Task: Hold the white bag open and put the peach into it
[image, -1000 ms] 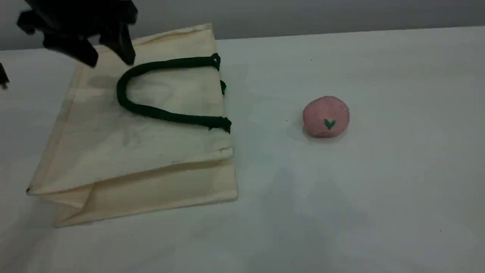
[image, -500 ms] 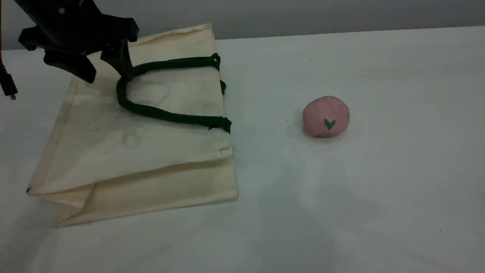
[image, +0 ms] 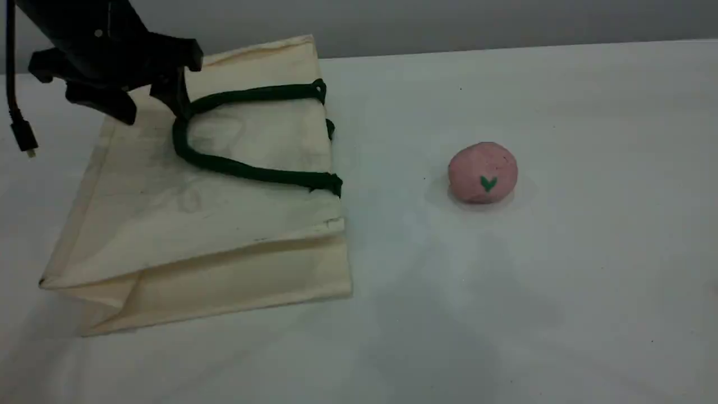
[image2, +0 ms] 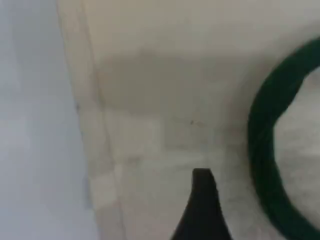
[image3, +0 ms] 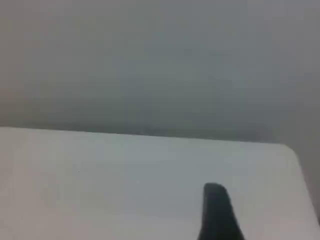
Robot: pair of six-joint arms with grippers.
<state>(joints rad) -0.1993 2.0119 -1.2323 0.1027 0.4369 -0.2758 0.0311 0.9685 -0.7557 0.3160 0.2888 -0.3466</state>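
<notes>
I should next use my left gripper to grab the bag by the bend (image: 180,139) of its raised rope handle, because the bag's cloth lies flat on the tabletop.
The white bag (image: 224,224) lies flat on the table's left side, its mouth edge facing right. Its dark green rope handle (image: 247,171) rests looped on the top panel. My left gripper (image: 154,109) hovers open over the bag's far left part, one finger at the handle's bend and nothing between the fingers. The left wrist view shows the bag's cloth (image2: 165,90), the handle's curve (image2: 265,150) and one fingertip (image2: 202,200). The peach (image: 482,172), pink with a green leaf mark, sits alone to the right. Only one right fingertip (image3: 216,210) shows, above bare table.
A black cable plug (image: 23,137) dangles at the far left beside the left arm. The white table (image: 505,308) stretches around the bag and the peach, with a grey wall (image: 449,22) behind its far edge.
My left gripper has come down towards the bag, and its nearer finger now reaches the handle's bend. The dangling plug has dropped lower. Bag and peach have not moved.
</notes>
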